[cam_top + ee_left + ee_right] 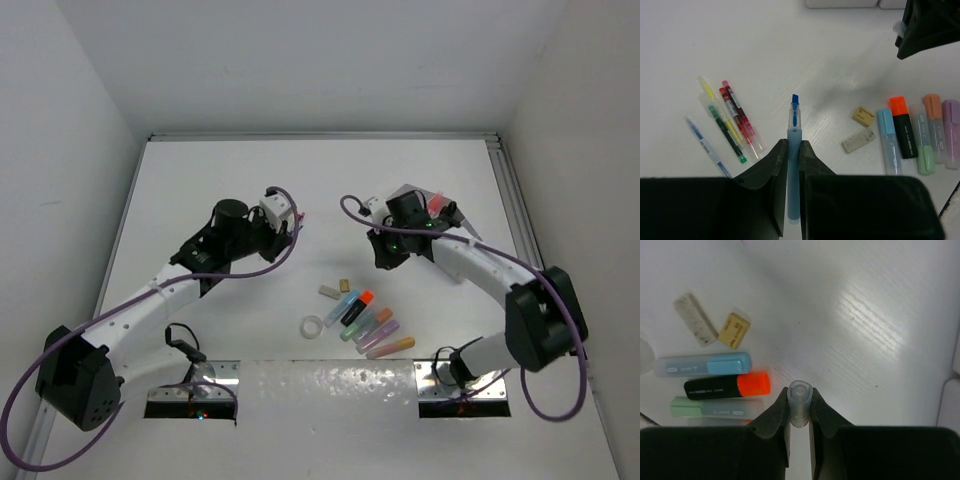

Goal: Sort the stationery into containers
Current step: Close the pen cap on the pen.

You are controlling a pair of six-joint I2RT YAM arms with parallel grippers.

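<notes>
The robot's right gripper should keep holding the clear cap, because the cap hangs high above the table and would fall if the gripper opened now. It should lower about 8 cm and move about 3 cm outward first, then let go of the cap.
My left gripper (pixel 794 145) is shut on a blue highlighter (pixel 794 165) whose bare blue tip points away from me, held above the table. My right gripper (pixel 800 390) is shut on a clear cap (pixel 800 407). In the top view the left gripper (pixel 290 232) and right gripper (pixel 384 255) face each other over the table's middle. Several pastel highlighters (pixel 365 322), two beige erasers (pixel 329 292) and a clear tape ring (pixel 313 326) lie in front of them. Several thin pens (pixel 732 122) lie on the table to the left. No scissors show.
A white container edge (pixel 840 2) shows at the top of the left wrist view, and a white edge (pixel 952 395) at the right of the right wrist view. White walls enclose the table (pixel 220 180). Purple cables (pixel 275 262) hang off both arms.
</notes>
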